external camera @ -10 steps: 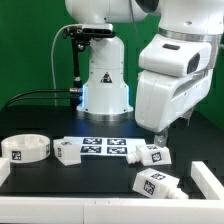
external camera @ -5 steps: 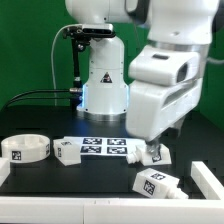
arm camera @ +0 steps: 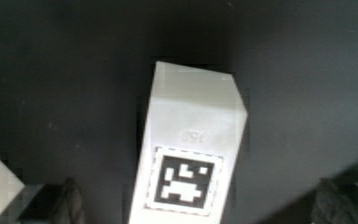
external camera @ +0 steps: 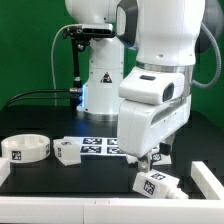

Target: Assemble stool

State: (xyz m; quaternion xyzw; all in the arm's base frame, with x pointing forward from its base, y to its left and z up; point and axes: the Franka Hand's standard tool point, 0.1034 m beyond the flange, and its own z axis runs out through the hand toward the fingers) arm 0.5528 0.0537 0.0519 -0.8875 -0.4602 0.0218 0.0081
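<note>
My fingers still hover above the white leg [arm camera: 188,140] in the wrist view, so it is too early to close and my gripper lowers first.
The stool lies in loose white tagged parts on the black table. The round seat [external camera: 25,148] sits at the exterior view's left, with one leg [external camera: 68,150] beside it. Another leg [external camera: 158,182] lies near the front. My gripper [external camera: 143,163] hangs low over the leg near the front, with a third leg [external camera: 161,155] behind, which the hand partly hides. In the wrist view that leg [arm camera: 197,125] lies lengthwise between the fingers, tag up. The gripper [arm camera: 197,205] is open, with one dark finger [arm camera: 51,203] well clear on each side, and nothing is held.
The marker board [external camera: 100,146] lies flat behind the legs. The robot's base [external camera: 105,88] stands at the back in front of a green wall. Another white part [external camera: 210,178] shows at the exterior view's right edge. A white rim [external camera: 60,212] runs along the table's front.
The hand has swung toward the exterior view's left and come down, now covering the leg that showed beside it before. Jaws stay wide. No part has moved.
</note>
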